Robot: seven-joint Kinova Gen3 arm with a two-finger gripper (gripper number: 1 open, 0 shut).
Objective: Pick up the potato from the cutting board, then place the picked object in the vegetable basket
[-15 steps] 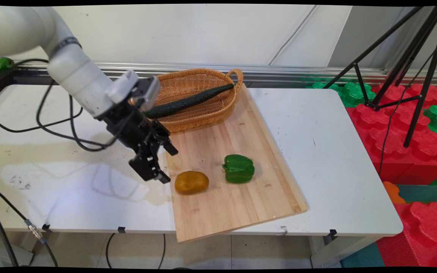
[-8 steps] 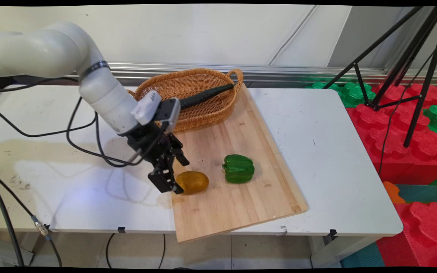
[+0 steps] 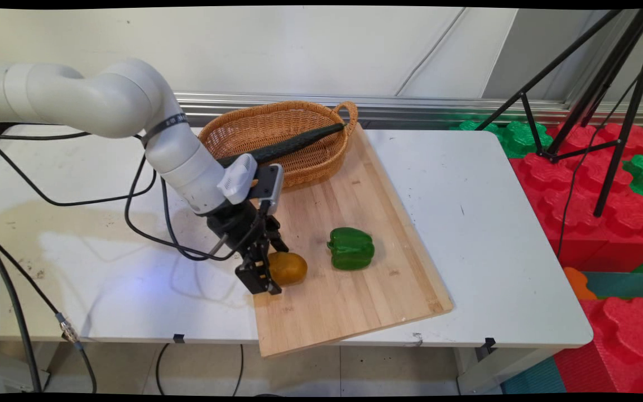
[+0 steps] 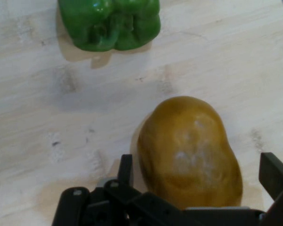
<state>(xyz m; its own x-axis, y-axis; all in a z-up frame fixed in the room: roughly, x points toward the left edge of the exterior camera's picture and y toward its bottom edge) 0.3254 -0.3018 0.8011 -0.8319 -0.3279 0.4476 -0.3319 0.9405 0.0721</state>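
I will grab the potato around its rounded middle next, to put it in the wicker basket.
A yellow-brown potato lies on the wooden cutting board near its left edge. My gripper is open and lowered around the potato, one finger on each side of it, with small gaps showing. A green bell pepper rests on the board just right of the potato. At the back of the board stands a wicker basket with a dark cucumber lying across it.
Black cables hang from the arm over the table's left half. A black tripod stands at the right, over red and green foam blocks beside the table's right edge.
The arm has swung right and down, bringing the gripper from the board's left edge to straddle the potato. The potato, pepper and basket have not moved.
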